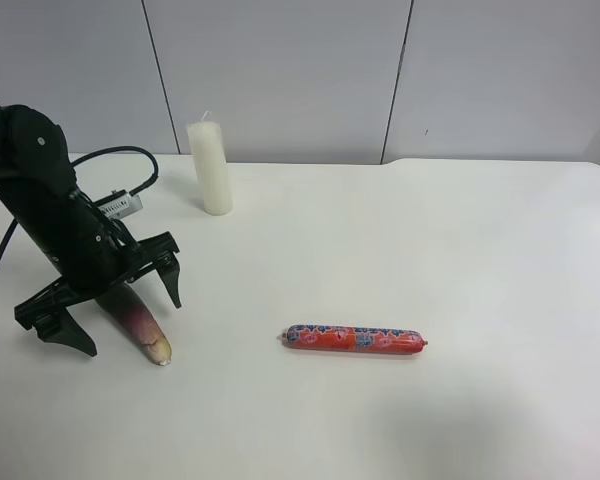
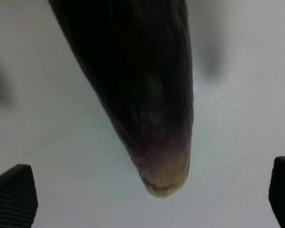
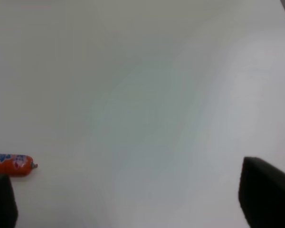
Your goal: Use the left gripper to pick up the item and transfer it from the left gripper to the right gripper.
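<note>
The left gripper should grab the eggplant-like item next by its purple body (image 1: 123, 303) behind the pale yellowish tip (image 1: 160, 353), to pass the item to the right gripper.
A dark purple eggplant-like item (image 1: 145, 330) with a pale yellowish tip lies on the white table (image 1: 430, 250) at the exterior high view's left. My left gripper (image 1: 130, 325) is open and straddles it, one finger on each side, not closed on it. In the left wrist view the item (image 2: 142, 95) fills the middle between the open fingertips (image 2: 12, 194) of the left gripper (image 2: 147, 192). My right gripper (image 3: 133, 197) is open and empty above bare table. It does not show in the exterior high view.
A red sausage in a patterned wrapper (image 1: 355, 340) lies mid-table; its end shows in the right wrist view (image 3: 12, 164). A white candle (image 1: 211, 167) stands upright near the back wall. A black cable (image 1: 120, 155) loops behind the left arm.
</note>
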`<state>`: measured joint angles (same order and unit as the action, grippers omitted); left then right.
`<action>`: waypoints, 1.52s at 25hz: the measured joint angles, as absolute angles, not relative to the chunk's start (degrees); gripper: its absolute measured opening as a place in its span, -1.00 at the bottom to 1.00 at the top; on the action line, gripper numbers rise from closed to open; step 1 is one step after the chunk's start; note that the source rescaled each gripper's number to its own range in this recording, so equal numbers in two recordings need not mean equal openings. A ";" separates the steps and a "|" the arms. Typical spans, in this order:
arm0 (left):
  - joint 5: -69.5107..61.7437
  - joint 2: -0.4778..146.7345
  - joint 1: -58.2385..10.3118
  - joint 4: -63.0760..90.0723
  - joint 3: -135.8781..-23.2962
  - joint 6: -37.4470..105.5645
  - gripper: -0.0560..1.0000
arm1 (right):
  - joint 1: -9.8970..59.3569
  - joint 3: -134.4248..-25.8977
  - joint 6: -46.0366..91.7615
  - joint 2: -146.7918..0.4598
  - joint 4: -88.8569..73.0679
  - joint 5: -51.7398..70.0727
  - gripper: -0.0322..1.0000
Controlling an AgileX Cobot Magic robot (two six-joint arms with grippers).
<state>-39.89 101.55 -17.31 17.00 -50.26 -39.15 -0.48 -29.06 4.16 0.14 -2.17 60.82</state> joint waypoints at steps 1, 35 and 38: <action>-39.49 102.23 -17.31 17.24 -50.26 -39.15 1.00 | -0.48 -29.06 4.16 0.14 -2.17 60.82 1.00; -30.59 106.51 -17.38 23.60 -45.15 -37.49 -0.16 | -0.48 -29.06 4.16 0.14 -2.17 60.82 1.00; -30.17 106.51 -17.38 23.60 -45.15 -37.49 -0.74 | -0.48 -29.06 4.16 0.14 -2.17 60.82 1.00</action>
<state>-30.17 106.51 -17.38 23.60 -45.15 -37.49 -0.48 -29.06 4.16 0.14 -2.17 60.82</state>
